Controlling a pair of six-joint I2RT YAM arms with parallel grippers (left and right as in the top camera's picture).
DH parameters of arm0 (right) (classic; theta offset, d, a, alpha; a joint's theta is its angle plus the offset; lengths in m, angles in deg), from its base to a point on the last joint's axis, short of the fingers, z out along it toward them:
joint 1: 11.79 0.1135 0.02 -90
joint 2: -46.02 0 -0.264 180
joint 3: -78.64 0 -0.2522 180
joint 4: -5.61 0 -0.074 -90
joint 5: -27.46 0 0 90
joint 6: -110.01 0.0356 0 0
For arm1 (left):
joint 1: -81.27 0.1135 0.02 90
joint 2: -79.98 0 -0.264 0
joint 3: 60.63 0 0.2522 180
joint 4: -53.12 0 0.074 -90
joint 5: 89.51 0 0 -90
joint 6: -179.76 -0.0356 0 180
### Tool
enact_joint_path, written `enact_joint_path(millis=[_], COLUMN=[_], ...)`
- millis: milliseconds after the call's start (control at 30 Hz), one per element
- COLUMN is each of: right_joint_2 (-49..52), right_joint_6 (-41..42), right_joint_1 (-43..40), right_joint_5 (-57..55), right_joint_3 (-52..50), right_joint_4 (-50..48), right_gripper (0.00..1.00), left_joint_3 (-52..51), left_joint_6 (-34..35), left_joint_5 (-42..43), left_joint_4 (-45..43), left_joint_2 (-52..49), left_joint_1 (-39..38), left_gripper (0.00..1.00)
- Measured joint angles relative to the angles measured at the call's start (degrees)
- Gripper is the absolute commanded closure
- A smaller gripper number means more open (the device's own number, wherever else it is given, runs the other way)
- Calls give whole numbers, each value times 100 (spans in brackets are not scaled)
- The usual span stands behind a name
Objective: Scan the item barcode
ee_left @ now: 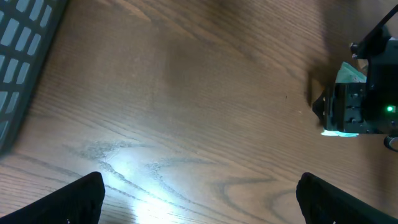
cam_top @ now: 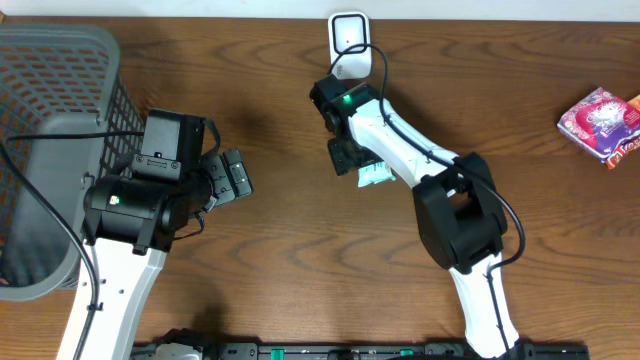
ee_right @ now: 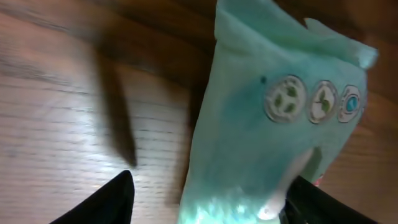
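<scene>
I should next grab the packet's side edges with my right gripper, leaving its broad sides free to scan the barcode on the teal packet (cam_top: 375, 174).
A teal packet (cam_top: 375, 174) with small round emblems (ee_right: 280, 99) pokes out from under my right gripper (cam_top: 350, 155) near the table's middle. In the right wrist view the packet lies between the jaws of that gripper (ee_right: 211, 199). The right finger (ee_right: 317, 202) touches the packet's edge. The left finger (ee_right: 106, 202) stands apart from it, with bare wood between them. No barcode shows on the face I see. A white scanner (cam_top: 348, 40) stands at the back edge, just beyond the right arm. My left gripper (cam_top: 235, 172) is wide open over bare wood (ee_left: 199, 199), well left of the packet (ee_left: 349, 73).
A grey mesh basket (cam_top: 60, 60) fills the left side beside the left arm. A pink and purple packet (cam_top: 600, 122) lies at the far right. The right arm's body (cam_top: 455, 215) crosses the centre right of the table.
</scene>
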Motion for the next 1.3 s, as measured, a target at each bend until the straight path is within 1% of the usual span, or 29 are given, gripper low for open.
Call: enact_joint_path(millis=[200, 267, 333, 400, 500, 567, 600, 667, 767, 833, 900, 967, 1067, 1200, 1300], right_joint_2=[98, 98, 98, 98, 98, 98, 98, 90, 90, 90, 85, 44, 13, 7, 4], right_joint_6=[0, 0, 0, 17, 11, 2, 15, -20, -199, -437, -804, -1419, -2277, -3405, -4046], right_joint_1=[-42, -42, -42, -44, -63, -79, -83, -116, -262, -409, -632, -944, -1274, -1644, -1810], right_joint_5=[-17, -28, -52, -79, -57, -17, -7, 92, 612, 1176, 2050, 3451, 5040, 6605, 7246], right_joint_3=[-2, -4, -17, -42, -72, -72, -68, -11, 105, 251, 492, 710, 776, 776, 772], right_joint_4=[52, 50, 20, -35, -50, -37, -20, 103, 352, 538, 678, 881, 1320, 2065, 2483], right_gripper=[32, 34, 47, 68, 81, 96, 99, 99, 98, 99, 99, 99, 99, 99, 99], left_joint_3=[0, 0, 0, 0, 0, 0, 0, 0, 0, 0, 0, 0, 0, 0, 0], left_joint_6=[0, 0, 0, 0, 0, 0, 0, 0, 0, 0, 0, 0, 0, 0, 0], left_joint_5=[0, 0, 0, 0, 0, 0, 0, 0, 0, 0, 0, 0, 0, 0, 0], left_joint_4=[0, 0, 2, 2, 2, 2, 0, 0, 2, 0, 0, 0, 0, 2, 2], left_joint_2=[0, 0, 0, 0, 0, 0, 0, 0, 0, 0, 0, 0, 0, 0, 0], left_joint_1=[0, 0, 0, 0, 0, 0, 0, 0, 0, 0, 0, 0, 0, 0, 0], left_gripper=[2, 2, 2, 2, 2, 2, 2, 2, 2, 2, 2, 2, 2, 2, 2])
